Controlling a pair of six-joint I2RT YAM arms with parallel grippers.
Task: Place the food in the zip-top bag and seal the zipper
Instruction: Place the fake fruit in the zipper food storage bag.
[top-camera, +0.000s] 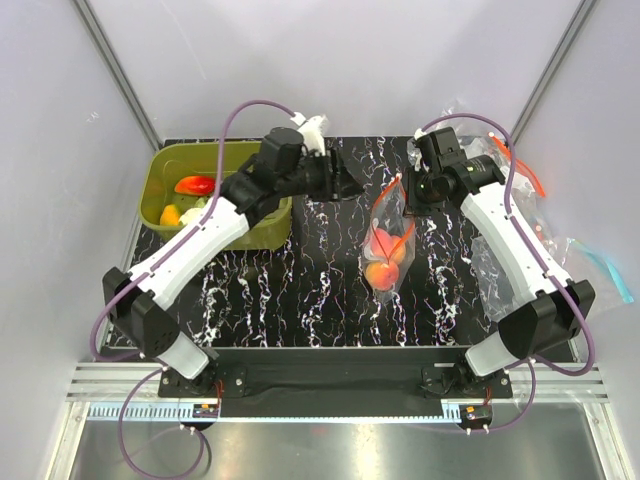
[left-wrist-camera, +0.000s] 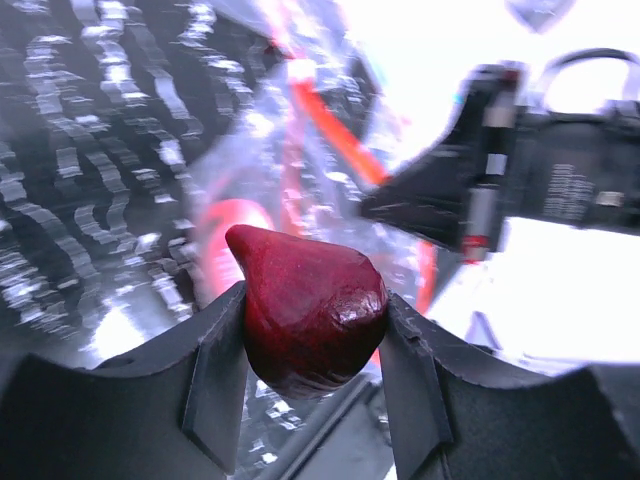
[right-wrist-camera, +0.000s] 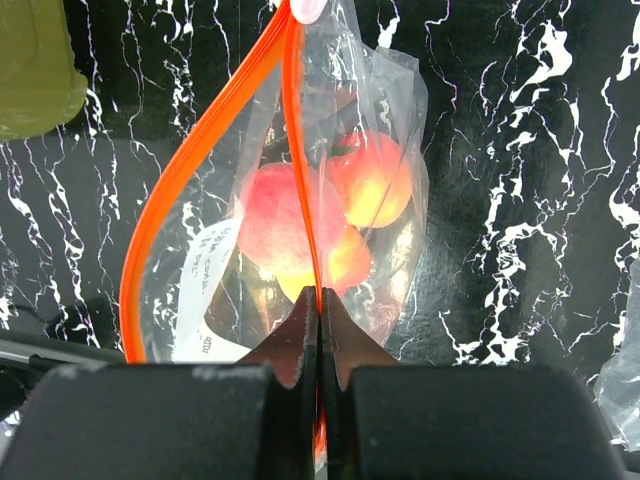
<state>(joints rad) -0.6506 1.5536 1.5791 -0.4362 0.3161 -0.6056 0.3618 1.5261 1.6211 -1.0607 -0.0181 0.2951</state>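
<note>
The onion is hanging short of the bag's opening, so it would fall outside if I opened now. My left gripper should first move my onion (left-wrist-camera: 312, 318) toward the bag's wide-open opening.
My left gripper (left-wrist-camera: 315, 345) is shut on the dark red onion (left-wrist-camera: 312, 318) and holds it in the air left of the bag's mouth; from above the gripper (top-camera: 350, 185) hides the onion. The clear zip-top bag (top-camera: 387, 245) hangs upright from my right gripper (right-wrist-camera: 320, 300), which is shut on one side of the red-orange zipper strip (right-wrist-camera: 300, 170). The other side of the strip (right-wrist-camera: 175, 190) bows away, so the mouth gapes. Three orange-pink peaches (right-wrist-camera: 290, 225) lie inside the bag. The white slider tab (right-wrist-camera: 305, 10) sits at the strip's far end.
A green bin (top-camera: 178, 160) at the back left holds a red pepper (top-camera: 196, 185) and other food. Spare clear bags (top-camera: 545, 245), one with a light-blue strip (top-camera: 606, 268), lie at the right. The black marbled mat (top-camera: 300, 290) covers the table.
</note>
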